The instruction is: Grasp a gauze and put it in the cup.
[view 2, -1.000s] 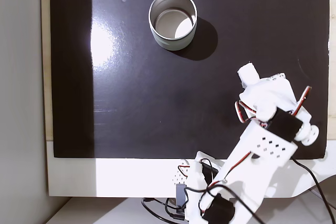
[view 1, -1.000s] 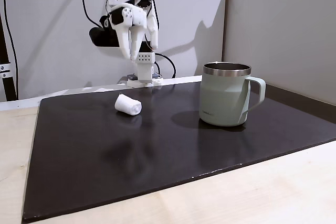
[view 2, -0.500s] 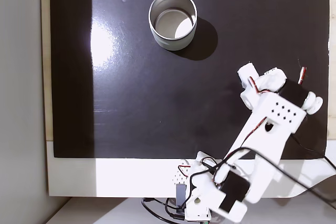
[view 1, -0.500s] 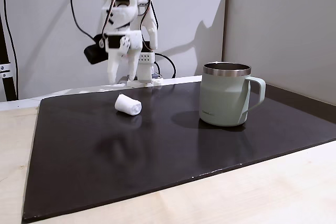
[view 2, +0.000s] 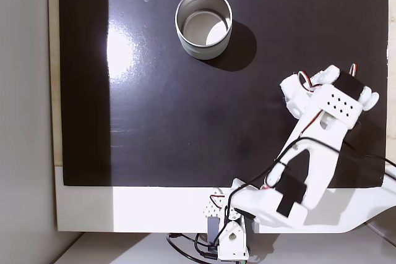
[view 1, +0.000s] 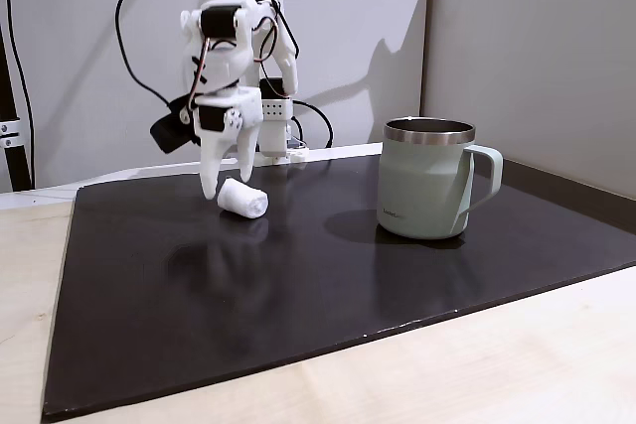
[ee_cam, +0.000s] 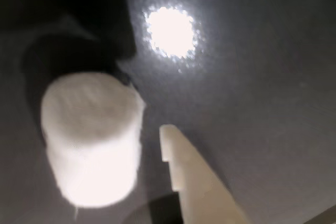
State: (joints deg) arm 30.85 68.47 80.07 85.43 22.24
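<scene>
The gripper should next take hold of the gauze by its curved side (ee_cam: 96,167), so that the gauze's round end (ee_cam: 88,107) stays free to go into the cup.
The gauze (view 1: 243,201), a small white roll, lies on the black mat (view 1: 298,295) left of centre in a fixed view. My gripper (view 1: 227,184) hangs open just above and behind it, fingers pointing down, one on either side of the roll's far end. In the wrist view the gauze (ee_cam: 92,140) is close and blurred, with one white finger (ee_cam: 191,177) just right of it and apart from it. From above, the arm covers most of the gauze (view 2: 289,88). The cup (view 1: 427,181), a pale green mug with a steel rim, stands upright and empty (view 2: 179,10) to the right.
The arm's base (view 1: 273,151) and black cables (view 1: 134,37) stand behind the mat's far edge. A bright light glare (view 2: 120,51) lies on the mat. Pale wood table (view 1: 447,374) borders the mat in front, and a wall (view 1: 537,47) rises close behind the cup.
The arm has swung left in a fixed view and come down, bringing the gripper from high near the base to just over the gauze. Gauze and cup have not moved.
</scene>
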